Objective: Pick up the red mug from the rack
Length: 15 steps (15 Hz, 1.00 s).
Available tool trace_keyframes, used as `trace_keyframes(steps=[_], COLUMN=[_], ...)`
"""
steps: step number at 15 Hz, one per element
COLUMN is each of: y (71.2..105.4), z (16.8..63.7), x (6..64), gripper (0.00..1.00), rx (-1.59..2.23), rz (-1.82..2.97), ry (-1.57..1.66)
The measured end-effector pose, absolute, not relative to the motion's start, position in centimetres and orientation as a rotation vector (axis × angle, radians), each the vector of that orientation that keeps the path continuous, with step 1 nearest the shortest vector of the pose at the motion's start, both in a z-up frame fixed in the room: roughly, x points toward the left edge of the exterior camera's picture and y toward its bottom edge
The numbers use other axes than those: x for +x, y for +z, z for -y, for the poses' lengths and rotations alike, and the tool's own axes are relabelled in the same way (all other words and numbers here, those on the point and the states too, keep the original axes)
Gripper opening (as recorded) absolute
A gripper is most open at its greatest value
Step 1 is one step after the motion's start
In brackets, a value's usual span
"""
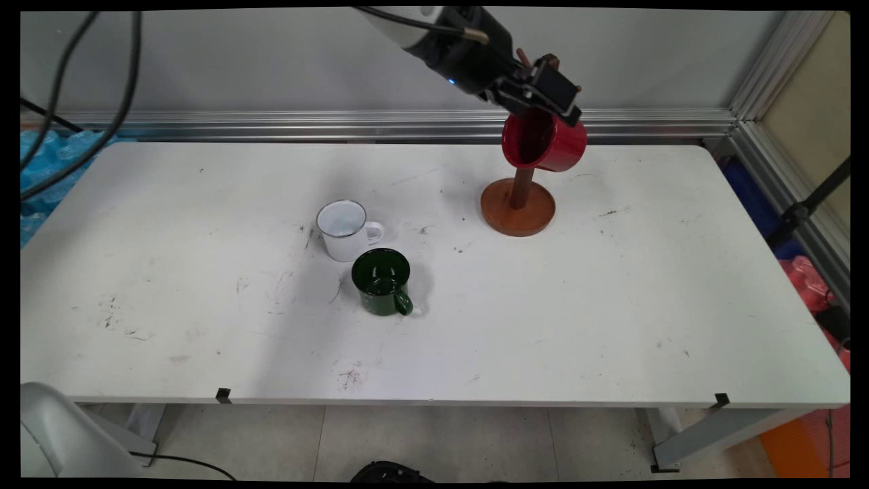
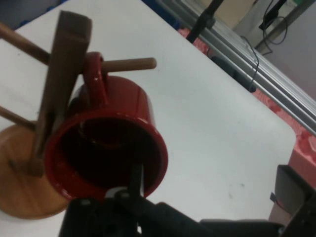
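I need to slide the red mug off the wooden peg (image 2: 131, 64), so my gripper should next grip the mug by its rim. That leaves the mug's handle free.
A red mug (image 1: 544, 142) hangs tilted on a wooden mug tree (image 1: 518, 207) at the back of the table, its mouth facing the camera. In the hand view a peg (image 2: 129, 63) runs through the handle of the red mug (image 2: 111, 143), beside the upright post (image 2: 61, 74). My gripper (image 1: 553, 88) sits just above the mug and stands open (image 2: 212, 195). One finger (image 2: 136, 178) lies at the mug's lower rim. The other finger (image 2: 295, 195) is well off to the right, clear of the mug.
A white mug (image 1: 343, 229) and a dark green mug (image 1: 382, 280) stand upright and close together near the middle of the white table (image 1: 611, 305). An aluminium rail (image 1: 271, 125) runs along the wall behind. Black cables (image 1: 81, 102) hang at the upper left.
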State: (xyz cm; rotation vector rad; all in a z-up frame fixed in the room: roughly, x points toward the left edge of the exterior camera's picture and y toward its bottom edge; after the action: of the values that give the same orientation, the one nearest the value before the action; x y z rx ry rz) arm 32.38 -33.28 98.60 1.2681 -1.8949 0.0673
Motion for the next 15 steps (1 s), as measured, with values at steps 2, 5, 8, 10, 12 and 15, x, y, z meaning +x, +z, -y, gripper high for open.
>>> trace_keyframes(steps=[2, 5, 8, 10, 12, 15], y=[97.6, 96.3, 95.1, 94.6, 94.0, 93.4], z=[33.9, 34.9, 36.0, 36.5, 37.1, 37.7], x=[31.6, 30.7, 29.7, 29.2, 28.6, 28.2], gripper=[1.0, 1.0, 1.0, 1.0, 1.0, 1.0], rx=[1.279, 1.291, 1.3, 1.303, 1.305, 1.311], rz=[1.892, 1.886, 1.875, 1.869, 1.863, 1.86], ry=[0.059, 0.054, 0.054, 0.053, 0.053, 0.058])
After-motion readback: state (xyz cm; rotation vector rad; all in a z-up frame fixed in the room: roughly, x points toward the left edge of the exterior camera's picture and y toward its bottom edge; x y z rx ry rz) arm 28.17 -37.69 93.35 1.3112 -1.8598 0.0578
